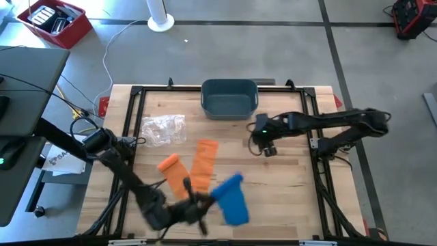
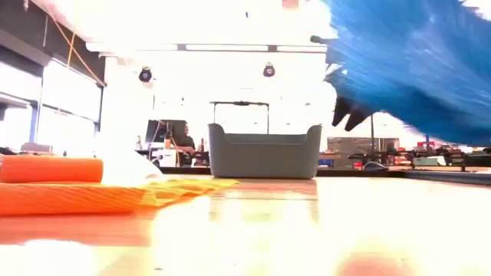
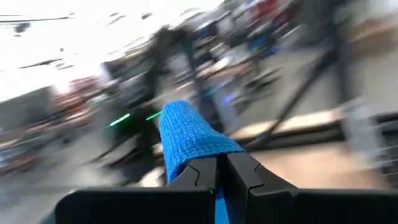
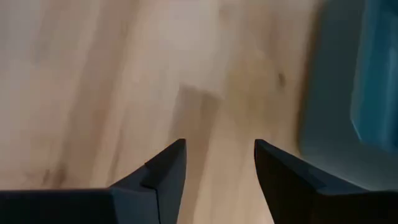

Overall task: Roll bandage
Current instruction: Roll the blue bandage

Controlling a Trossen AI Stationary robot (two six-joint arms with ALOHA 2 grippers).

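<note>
The right gripper pinches the bandage by its loose end [image 1: 237,219] next, since the blue bandage hangs slack below its rolled top [image 1: 227,185].
A blue bandage [image 1: 232,198] hangs over the table's near edge, with my left gripper [image 1: 205,203] shut on it. In the low view the blue bandage [image 2: 414,69] fills the upper right. An orange bandage [image 1: 194,167] lies on the wood just beyond, its rolled end [image 1: 168,164] at the left and its flat strip [image 1: 203,160] stretching toward the far side. My right gripper [image 1: 265,147] stands open over bare wood near the grey bin [image 1: 229,98], with nothing between its fingers [image 4: 165,174]. My left gripper pinches the blue bandage between its two fingers [image 3: 245,171], at the bandage's end nearest the arm [image 3: 199,155]. The fingers lie about level and point toward the table's right side. The bandage sticks out past the fingertips, lifted clear of the table.
A crumpled clear plastic bag [image 1: 164,128] lies at the far left of the table. The grey bin stands at the middle of the far edge. A black frame [image 1: 136,92] runs around the tabletop. Bare wood [image 1: 287,184] lies at the near right.
</note>
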